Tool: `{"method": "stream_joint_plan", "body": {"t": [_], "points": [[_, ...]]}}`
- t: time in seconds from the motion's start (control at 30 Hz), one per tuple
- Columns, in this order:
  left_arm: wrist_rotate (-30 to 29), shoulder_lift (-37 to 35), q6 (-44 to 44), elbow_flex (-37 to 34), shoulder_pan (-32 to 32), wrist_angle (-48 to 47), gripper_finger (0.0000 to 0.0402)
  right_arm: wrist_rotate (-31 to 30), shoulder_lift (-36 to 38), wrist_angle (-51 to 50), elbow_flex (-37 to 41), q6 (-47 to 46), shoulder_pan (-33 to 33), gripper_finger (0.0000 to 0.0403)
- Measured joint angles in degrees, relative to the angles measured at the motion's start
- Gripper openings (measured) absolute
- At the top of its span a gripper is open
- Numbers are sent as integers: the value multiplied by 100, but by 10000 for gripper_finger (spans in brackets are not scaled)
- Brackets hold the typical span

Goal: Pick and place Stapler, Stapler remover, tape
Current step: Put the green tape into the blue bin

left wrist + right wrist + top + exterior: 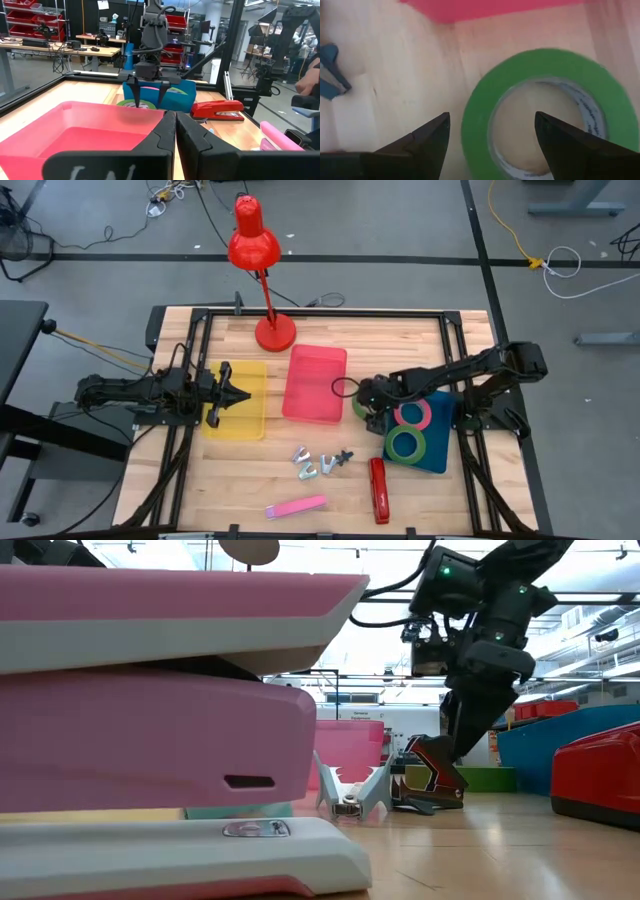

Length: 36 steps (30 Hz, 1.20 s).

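Observation:
I should next grab the green tape roll by its ring side (358,408) with my right gripper, to put it in the blue tray (440,455).
A green tape roll (357,409) lies flat on the table between the pink tray and the blue tray; it also shows in the right wrist view (545,110). My right gripper (492,117) is open just above it, pointing down. One fingertip is outside the roll's wall and the other is over its open centre, touching nothing that I can see. A pinkish-red roll (412,415) and a second green roll (405,444) lie in the blue tray (440,455). A red stapler (378,490), a pink stapler (296,506) and staple removers (318,463) lie on the near table. My left gripper (235,393) is shut and empty over the yellow tray (250,420).
The pink tray (315,383) stands mid-table, just left of my right gripper. A red desk lamp (256,250) stands on its base (275,333) at the far edge. In the low view the pink stapler (150,740) fills the near left.

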State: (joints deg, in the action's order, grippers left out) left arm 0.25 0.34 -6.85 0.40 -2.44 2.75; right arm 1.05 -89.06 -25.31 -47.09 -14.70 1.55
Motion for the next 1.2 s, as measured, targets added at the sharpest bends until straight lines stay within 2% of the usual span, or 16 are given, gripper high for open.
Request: {"method": "stream_joint_plan", "body": {"t": [0.87, 1.2], "points": [[0, 1, 0, -1, 0, 0, 18, 147, -83, 129, 0, -116, -124, 290], [-1, 2, 0, 1, 0, -1, 18, 215, -476, 109, 0, -69, -121, 290]]}}
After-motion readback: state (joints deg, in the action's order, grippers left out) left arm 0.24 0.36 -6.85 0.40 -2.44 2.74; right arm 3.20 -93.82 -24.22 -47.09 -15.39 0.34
